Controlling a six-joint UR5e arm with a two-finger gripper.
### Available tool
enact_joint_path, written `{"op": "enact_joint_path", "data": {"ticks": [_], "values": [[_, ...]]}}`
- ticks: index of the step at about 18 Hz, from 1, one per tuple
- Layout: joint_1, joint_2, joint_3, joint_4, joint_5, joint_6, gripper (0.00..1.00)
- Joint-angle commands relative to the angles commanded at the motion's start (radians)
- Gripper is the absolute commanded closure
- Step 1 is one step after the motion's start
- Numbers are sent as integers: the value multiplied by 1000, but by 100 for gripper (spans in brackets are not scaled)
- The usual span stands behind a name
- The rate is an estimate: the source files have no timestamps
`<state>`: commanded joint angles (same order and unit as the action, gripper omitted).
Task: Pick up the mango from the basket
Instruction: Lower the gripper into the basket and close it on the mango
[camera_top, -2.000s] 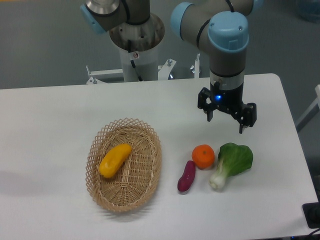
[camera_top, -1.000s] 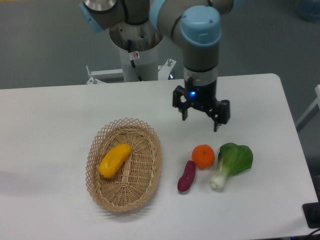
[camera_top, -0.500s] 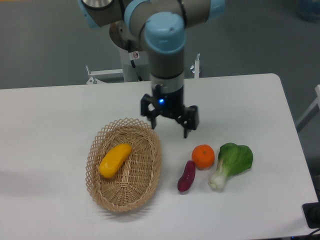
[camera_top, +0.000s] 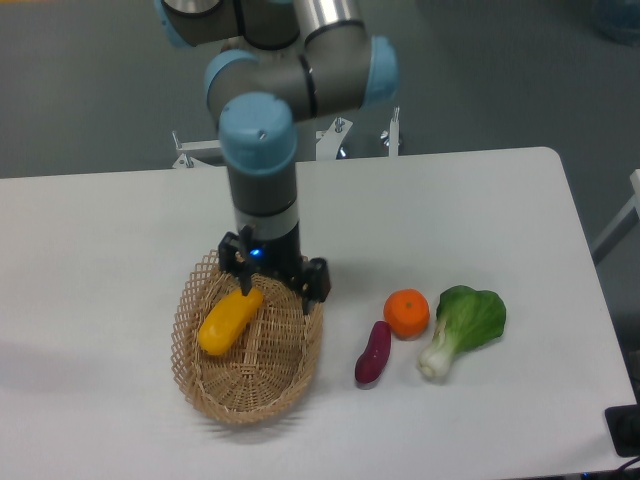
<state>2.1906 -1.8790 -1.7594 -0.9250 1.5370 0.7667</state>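
I should next grab the yellow-orange mango around its middle, and then I will lift the mango out of the wicker basket.
A smooth yellow-orange mango (camera_top: 228, 322) lies tilted in the left half of the oval wicker basket (camera_top: 205, 388). My gripper (camera_top: 276, 290) hangs over the basket's upper right part, just above and to the right of the mango's upper end. Its fingers are spread apart with nothing between them. One finger (camera_top: 242, 279) sits right by the mango's tip and the other finger (camera_top: 310, 298) is near the basket's right rim.
A round orange (camera_top: 406, 312), a small purple sweet potato (camera_top: 373, 352) and a green bok choy (camera_top: 464, 326) lie on the white table to the right of the basket. The arm's base stands at the back behind the table.
The arm has swept left from above the orange and bok choy to above the basket, and has come lower. The gripper stayed open. The produce has not moved.
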Motion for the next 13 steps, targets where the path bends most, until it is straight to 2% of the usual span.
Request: {"op": "enact_joint_path", "data": {"ticks": [5,13], "values": [[-38,-60,-11,-2,3,40,0],[-64,-98,-31,2,37,52,0]]}}
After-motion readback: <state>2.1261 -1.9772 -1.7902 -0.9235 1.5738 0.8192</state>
